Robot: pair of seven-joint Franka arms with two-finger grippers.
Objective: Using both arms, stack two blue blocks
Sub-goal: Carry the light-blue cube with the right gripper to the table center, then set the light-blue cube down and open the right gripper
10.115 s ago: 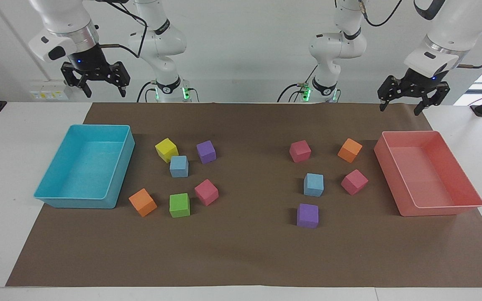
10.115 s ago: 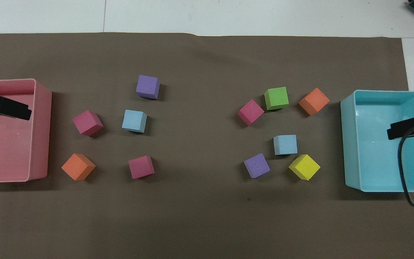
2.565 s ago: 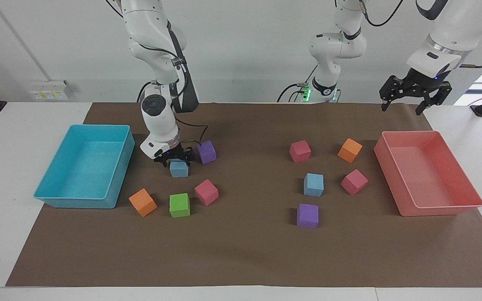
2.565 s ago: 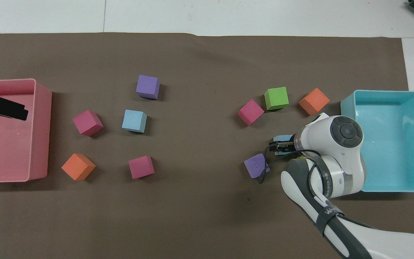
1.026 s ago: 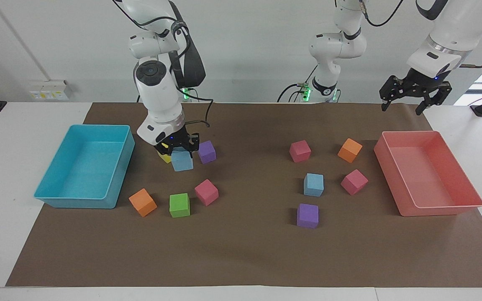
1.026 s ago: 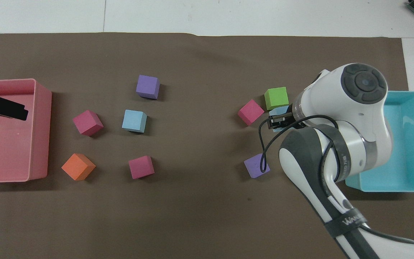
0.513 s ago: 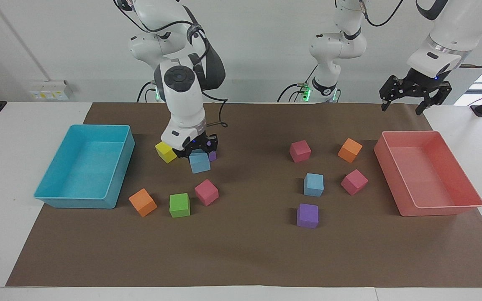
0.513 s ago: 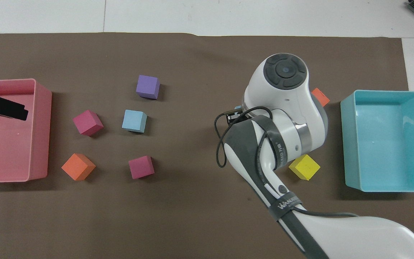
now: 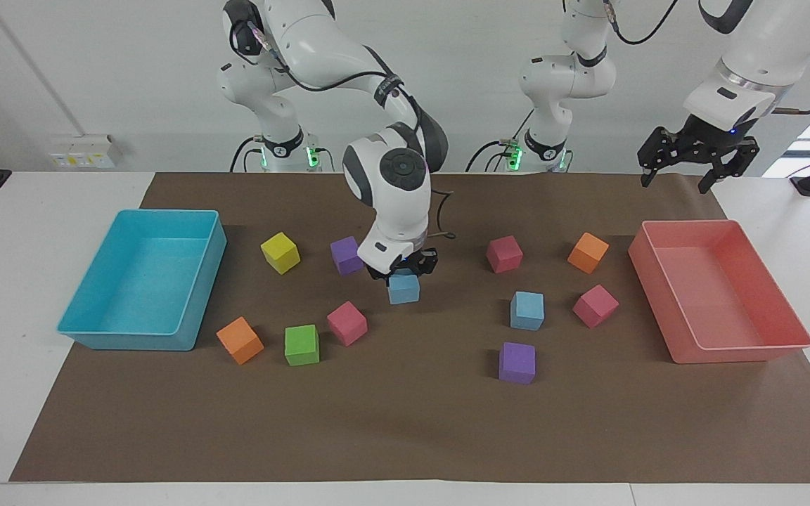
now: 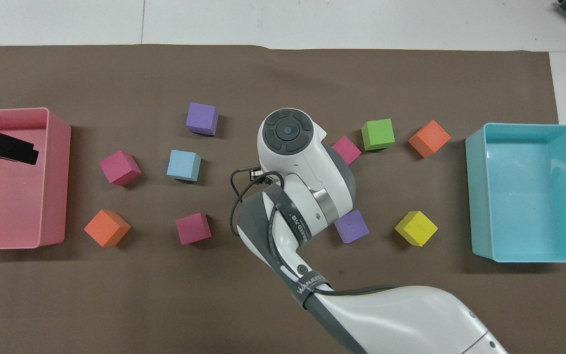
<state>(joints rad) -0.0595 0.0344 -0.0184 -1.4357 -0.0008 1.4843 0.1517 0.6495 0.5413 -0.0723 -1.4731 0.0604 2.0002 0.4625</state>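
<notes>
I should keep holding the blue block with my right gripper, because the block is above the brown mat. I should lower it about 6 cm and move it about 4 cm back toward my base first, then open the gripper to let go.
One blue block hangs just above the middle of the brown mat, with my right gripper shut on it from above. In the overhead view the right arm's wrist hides that block. The other blue block rests on the mat toward the left arm's end, among pink, orange and purple cubes. My left gripper waits open and holding nothing, raised over the pink tray's end nearest the robots.
A turquoise tray stands at the right arm's end and a pink tray at the left arm's end. Loose cubes surround the held block: purple, yellow, pink, green, orange. A purple cube lies beside the resting blue block.
My right gripper has carried the blue block from beside the yellow cube toward the middle of the mat, past the purple cube. The left arm has not moved.
</notes>
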